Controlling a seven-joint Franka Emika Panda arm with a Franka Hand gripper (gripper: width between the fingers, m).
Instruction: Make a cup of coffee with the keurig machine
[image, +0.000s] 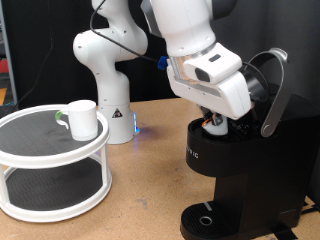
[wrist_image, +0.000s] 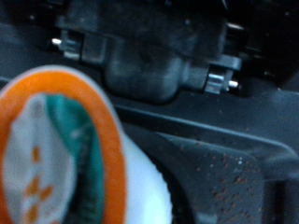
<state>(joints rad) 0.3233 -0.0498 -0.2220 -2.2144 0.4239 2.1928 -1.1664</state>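
Observation:
My gripper is ready to open, because the pod's white side reaches down into the dark round holder (wrist_image: 179, 191) and the pod would stay in the holder.
The black keurig machine (image: 240, 170) stands at the exterior view's right with its silver-grey lid handle (image: 275, 90) raised, so the lid is open. My gripper (image: 214, 124) reaches down into the open top of the machine. It is shut on a small white coffee pod (wrist_image: 65, 149) with an orange-rimmed teal lid, which fills the wrist view close to the camera, blurred. Black parts of the machine's lid mechanism (wrist_image: 149, 56) show behind the pod. The white cup (image: 82, 119) stands upright on a round rack at the exterior view's left, far from the gripper.
The white two-tier round rack (image: 50, 150) holds the cup on its upper shelf. The arm's white base (image: 105, 80) stands behind it on the wooden table. The machine's round drip tray (image: 205, 220) has nothing on it.

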